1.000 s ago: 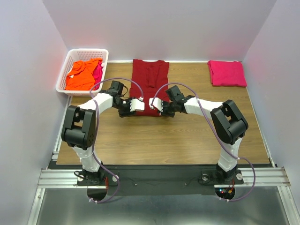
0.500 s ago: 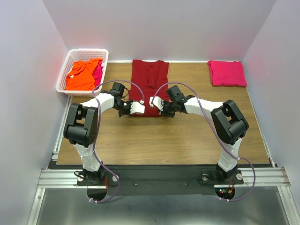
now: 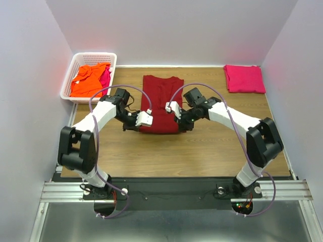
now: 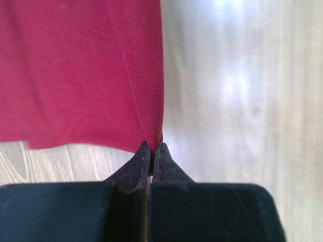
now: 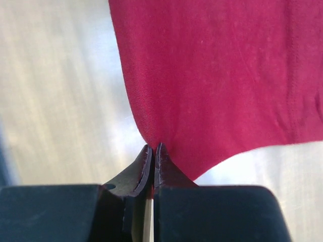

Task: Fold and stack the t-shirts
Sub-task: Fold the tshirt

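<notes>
My right gripper needs to lower the pinched corner about 6 cm and move it about 4 cm to the right before it releases. The corner still hangs short of the shirt's middle, so it would drop unfolded if I opened now.
A dark red t-shirt [image 3: 160,98] lies lengthwise in the middle of the wooden table [image 3: 202,146], its near end raised off the wood. My left gripper [image 3: 141,126] is shut on the shirt's near left corner [image 4: 151,126], with the cloth pinched between the closed fingertips [image 4: 152,147]. At the near right corner [image 5: 166,136], my right gripper [image 3: 180,125] is shut on the cloth in the same way [image 5: 153,147]. A folded magenta-pink t-shirt [image 3: 244,78] rests at the back right. An orange t-shirt [image 3: 88,80] and another pink one [image 3: 106,76] lie in the basket.
The white lattice basket [image 3: 68,85] stands at the back left corner of the table. White walls close in the back and both sides. Both arms reach inward from the near edge and meet over the table's middle.
Both grippers have closed on the dark red shirt's near corners and lifted them. The shirt has been drawn toward the near side, away from the back edge.
</notes>
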Tool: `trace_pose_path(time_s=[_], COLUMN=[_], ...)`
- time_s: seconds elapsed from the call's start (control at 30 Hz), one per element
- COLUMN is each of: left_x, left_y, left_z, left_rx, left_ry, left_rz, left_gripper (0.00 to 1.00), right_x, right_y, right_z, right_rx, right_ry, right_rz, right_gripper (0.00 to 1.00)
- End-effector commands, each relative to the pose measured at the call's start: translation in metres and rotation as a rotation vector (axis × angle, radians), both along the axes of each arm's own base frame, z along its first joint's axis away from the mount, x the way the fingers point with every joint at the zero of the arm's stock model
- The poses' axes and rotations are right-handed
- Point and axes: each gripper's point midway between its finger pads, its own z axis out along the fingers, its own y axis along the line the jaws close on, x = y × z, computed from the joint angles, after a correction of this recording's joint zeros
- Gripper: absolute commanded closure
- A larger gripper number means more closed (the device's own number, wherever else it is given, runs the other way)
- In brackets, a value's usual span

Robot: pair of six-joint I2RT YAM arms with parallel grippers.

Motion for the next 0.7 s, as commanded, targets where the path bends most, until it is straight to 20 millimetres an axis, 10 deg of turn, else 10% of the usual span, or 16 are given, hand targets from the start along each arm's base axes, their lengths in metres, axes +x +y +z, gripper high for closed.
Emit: trace_pose_path(time_s=[0.0, 0.27, 0.43, 0.67], left_x=[-0.069, -0.106, -0.08, 0.012], left_y=[0.01, 0.014, 0.009, -0.007], left_z=[0.021, 0.036, 0.057, 0.085], left_rx=[0.005, 0.032, 0.021, -0.04], left_ry=[0.129, 0.091, 0.055, 0.006], left_rz=[-0.066, -0.113, -0.057, 0.014], left_gripper=[1.0, 1.0, 1.0, 1.0], right_x=[-0.06, -0.117, -0.093, -0.012], right_y=[-0.009, -0.014, -0.01, -0.018], right_z=[0.033, 0.058, 0.073, 0.084], right_rx=[0.009, 0.033, 0.041, 0.064], right_ry=[0.145, 0.242, 0.168, 0.089], right_rz=[0.026, 0.066, 0.044, 0.005], right_gripper=[0.99, 0.99, 0.99, 0.99])
